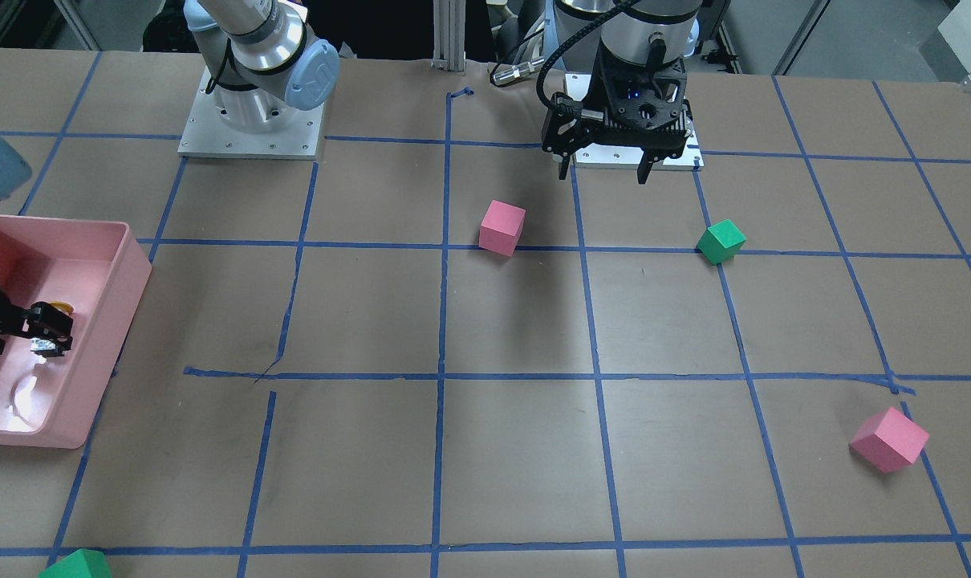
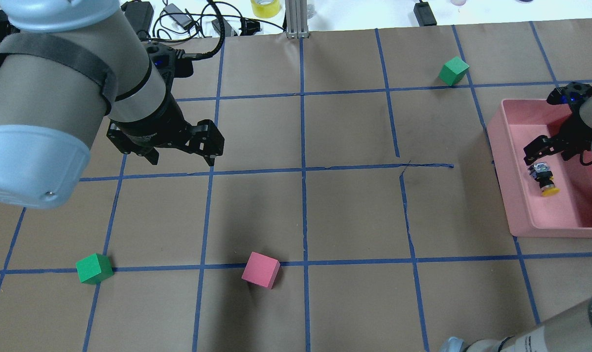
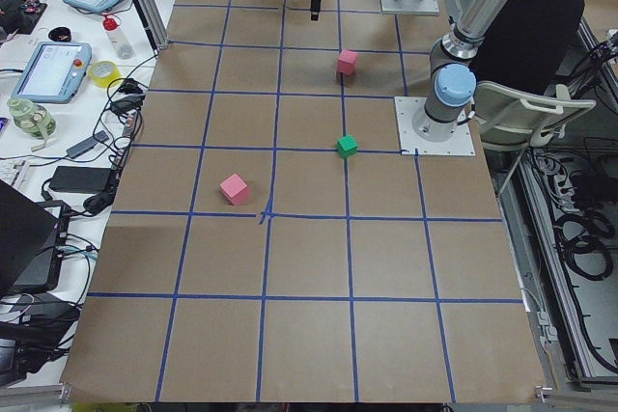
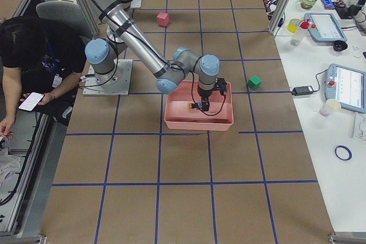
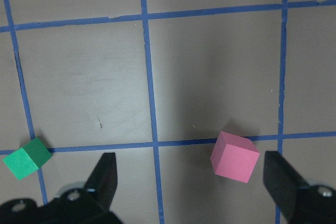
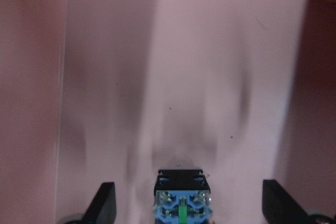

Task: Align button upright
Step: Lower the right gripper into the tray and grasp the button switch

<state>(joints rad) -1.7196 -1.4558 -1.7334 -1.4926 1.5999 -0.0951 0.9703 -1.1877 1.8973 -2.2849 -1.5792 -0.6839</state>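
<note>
The button will next be gripped by its base end with my right gripper, and then my right gripper can set it upright on the tabletop.
The button lies on its side inside the pink bin, yellow cap toward the robot, silvery base away from it. My right gripper hangs in the bin just over the button's base end, open, its fingers well apart and clear of the button. In the right wrist view the button's base sits low between the two fingers. In the front view the right gripper partly covers the button. My left gripper hovers open and empty above the table.
A pink cube and a green cube lie near the robot's side below the left gripper. Another green cube sits beyond the bin. A second pink cube lies at the front right. Blue tape lines cross the brown table.
</note>
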